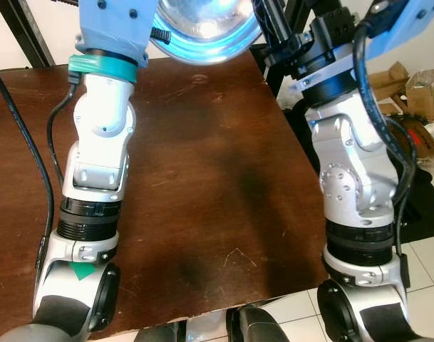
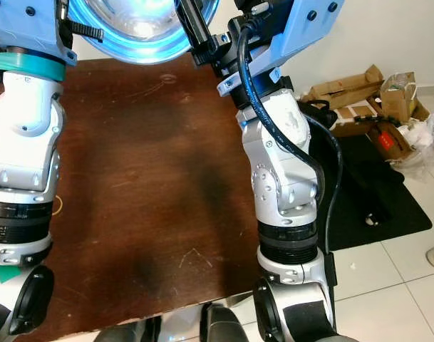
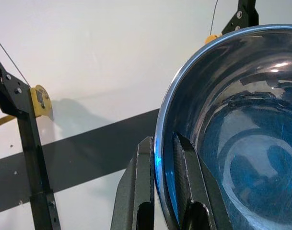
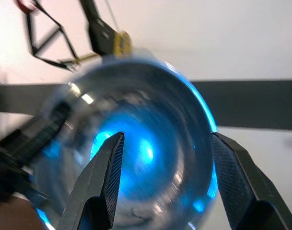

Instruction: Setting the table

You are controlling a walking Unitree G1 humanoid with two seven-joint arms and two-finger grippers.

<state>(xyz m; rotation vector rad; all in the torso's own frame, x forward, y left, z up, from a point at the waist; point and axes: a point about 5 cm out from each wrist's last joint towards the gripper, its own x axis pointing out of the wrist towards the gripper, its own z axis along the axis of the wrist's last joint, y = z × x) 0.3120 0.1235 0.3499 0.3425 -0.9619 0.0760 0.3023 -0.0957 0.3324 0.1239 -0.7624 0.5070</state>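
Observation:
I need to grab the steel bowl by its rim with my right gripper next, to help set the table.
A shiny steel bowl with a blue sheen is held up over the far edge of the brown wooden table. In the left wrist view my left gripper is shut on the bowl's rim, one finger inside the bowl and one outside. My right gripper is open in front of the bowl. Its two fingers are spread much less wide than the bowl, without touching it. Both silver arms reach forward over the table, the left arm over its left part, the right arm along its right edge.
To the right of the table, cardboard boxes and clutter and a black mat lie on the white tiled floor. A black frame with yellow fittings stands against the white wall behind the table.

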